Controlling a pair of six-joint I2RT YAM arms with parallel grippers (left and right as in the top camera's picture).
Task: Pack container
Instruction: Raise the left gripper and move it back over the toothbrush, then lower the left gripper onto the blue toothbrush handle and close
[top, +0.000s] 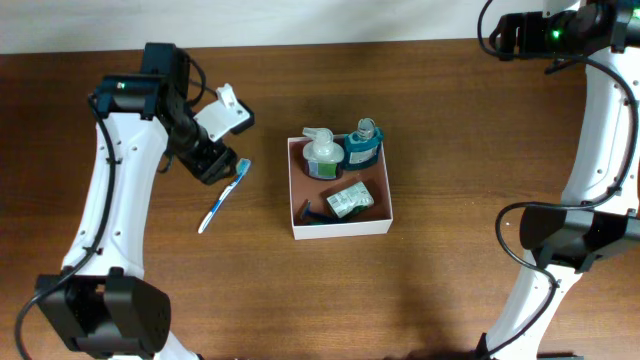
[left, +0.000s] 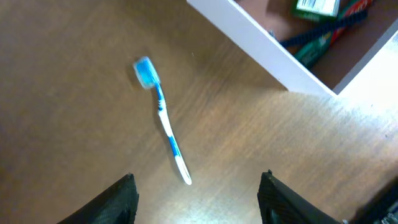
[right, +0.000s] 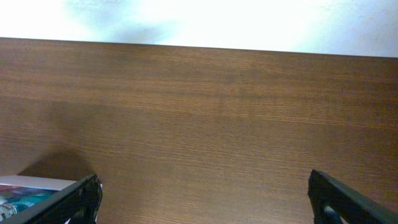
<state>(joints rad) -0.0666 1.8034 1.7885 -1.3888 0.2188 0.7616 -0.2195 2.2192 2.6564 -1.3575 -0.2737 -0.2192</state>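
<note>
The left gripper should next pick up the toothbrush around the middle of its handle (top: 219, 202), with its fingers across it, so that the toothbrush can be laid lengthwise inside the container (top: 340, 227).
The container (top: 340, 227) is a shallow square box with white walls and a reddish-brown floor at the table's middle. It holds a white pump bottle (top: 321, 155), a blue bottle (top: 362, 146), a green packet (top: 350, 199) and a dark blue item (top: 317, 212). A blue-and-white toothbrush (top: 224, 195) lies on the table left of it. My left gripper (top: 212, 166) hovers open and empty high above the table. In the left wrist view the toothbrush (left: 163, 118) lies ahead of the open jaws (left: 198, 186), with the container's wall (left: 261, 43) at upper right. My right gripper (right: 202, 193) is open and empty.
The right arm (top: 600, 120) stands along the table's right side, well away from the container. The right wrist view shows bare wood, the table's far edge and a corner of the container (right: 25, 184) at lower left.
</note>
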